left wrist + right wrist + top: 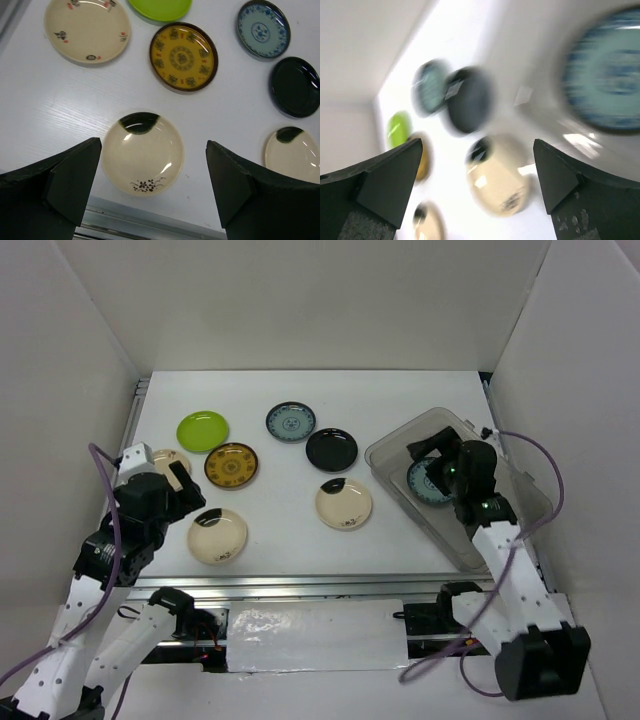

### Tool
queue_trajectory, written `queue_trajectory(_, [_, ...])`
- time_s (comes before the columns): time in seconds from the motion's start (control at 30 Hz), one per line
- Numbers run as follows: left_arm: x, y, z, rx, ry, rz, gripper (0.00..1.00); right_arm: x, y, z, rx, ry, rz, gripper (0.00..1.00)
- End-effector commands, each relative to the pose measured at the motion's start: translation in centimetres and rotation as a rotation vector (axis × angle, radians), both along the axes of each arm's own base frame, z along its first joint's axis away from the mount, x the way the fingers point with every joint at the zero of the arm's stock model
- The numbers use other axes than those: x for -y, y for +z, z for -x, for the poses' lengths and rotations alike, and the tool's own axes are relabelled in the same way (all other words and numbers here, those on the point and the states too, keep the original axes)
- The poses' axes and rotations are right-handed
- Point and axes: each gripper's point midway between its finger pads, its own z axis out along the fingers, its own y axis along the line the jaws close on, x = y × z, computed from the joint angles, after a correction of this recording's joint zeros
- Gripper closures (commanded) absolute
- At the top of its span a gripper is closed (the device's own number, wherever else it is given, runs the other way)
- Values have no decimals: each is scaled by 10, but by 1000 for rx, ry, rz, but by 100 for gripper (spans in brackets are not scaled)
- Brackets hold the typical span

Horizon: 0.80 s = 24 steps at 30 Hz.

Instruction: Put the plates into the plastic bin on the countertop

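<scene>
The left gripper's fingers are wide open above the near cream plate (pixel 143 154). That plate would stay flat on the countertop if the robot lifted its left gripper now.
The clear plastic bin (pixel 385 458) stands at the right of the white countertop (pixel 400 405) with one blue-grey plate (pixel 424 488) inside; that plate also shows in the right wrist view (pixel 607 67). My right gripper (pixel 430 460) hangs open and empty over the bin. On the countertop lie a lime green plate (pixel 203 429), a mustard patterned plate (pixel 231 465), a blue-grey plate (pixel 290 421), a black plate (pixel 331 449) and cream plates (pixel 344 503) (pixel 218 535). Another cream plate (pixel 87 30) is partly hidden by my left arm. My left gripper (pixel 152 175) is open above the near cream plate (pixel 142 152).
White panels wall the countertop on three sides. A metal rail (pixel 300 585) runs along the front edge just in front of the near cream plate. The right wrist view is blurred by motion. The bin sits askew, its far corner near the right wall.
</scene>
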Motion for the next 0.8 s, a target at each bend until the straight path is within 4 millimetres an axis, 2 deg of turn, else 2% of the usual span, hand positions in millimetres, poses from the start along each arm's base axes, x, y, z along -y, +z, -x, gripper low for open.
queue_trajectory(0.0, [27, 4, -13, 26, -145, 30, 1, -35, 60, 24, 142, 91, 128, 0])
queue_trajectory(0.03, [43, 3, -16, 21, -231, 60, 1, -40, 71, 34, 166, 104, 133, 0])
queue_trajectory(0.07, [60, -6, -22, -23, -323, 70, 1, -46, 72, 41, 166, 126, 136, 0])
queue_trajectory(0.1, [94, -7, -20, -43, -476, 166, 1, -62, 70, 51, 169, 202, 139, 0])
queue_trajectory(0.13, [112, -10, -22, -61, -543, 229, 1, -68, 76, 60, 197, 238, 124, 0])
queue_trajectory(0.17, [133, -35, -23, -141, -605, 302, 1, -75, 77, 66, 205, 272, 107, 0])
queue_trajectory(0.2, [164, -22, -28, -78, -754, 407, 1, -90, 77, 75, 215, 353, 72, 0])
queue_trajectory(0.23, [177, -52, -33, -159, -749, 471, 1, -97, 85, 83, 246, 395, 48, 0])
queue_trajectory(0.27, [194, -50, -44, -115, -791, 494, 1, -108, 90, 92, 263, 457, 15, 0])
queue_trajectory(0.3, [206, -78, -52, -195, -780, 513, 1, -113, 96, 99, 285, 490, -3, 0])
queue_trajectory(0.33, [218, -84, -57, -205, -802, 513, 1, -117, 100, 104, 302, 519, -14, 0])
queue_trajectory(0.37, [239, -89, -58, -217, -852, 513, 1, -122, 105, 111, 323, 561, -29, 0])
queue_trajectory(0.4, [255, -85, -67, -196, -883, 516, 1, -125, 107, 114, 327, 580, -32, 0])
queue_trajectory(0.43, [267, -115, -71, -274, -876, 513, 1, -125, 107, 118, 330, 593, -28, 0])
queue_trajectory(0.47, [278, -125, -73, -296, -880, 511, 1, -126, 106, 121, 321, 605, -27, 0])
queue_trajectory(0.5, [284, -144, -84, -333, -858, 508, 1, -126, 107, 125, 328, 613, -29, 0])
queue_trajectory(0.67, [281, -196, -105, -423, -697, 492, 2, -121, 103, 137, 332, 614, -21, 0])
queue_trajectory(0.7, [280, -209, -106, -455, -665, 485, 6, -119, 104, 139, 338, 610, -20, 0])
queue_trajectory(0.77, [277, -221, -109, -466, -623, 460, 13, -118, 101, 142, 338, 611, -21, 0])
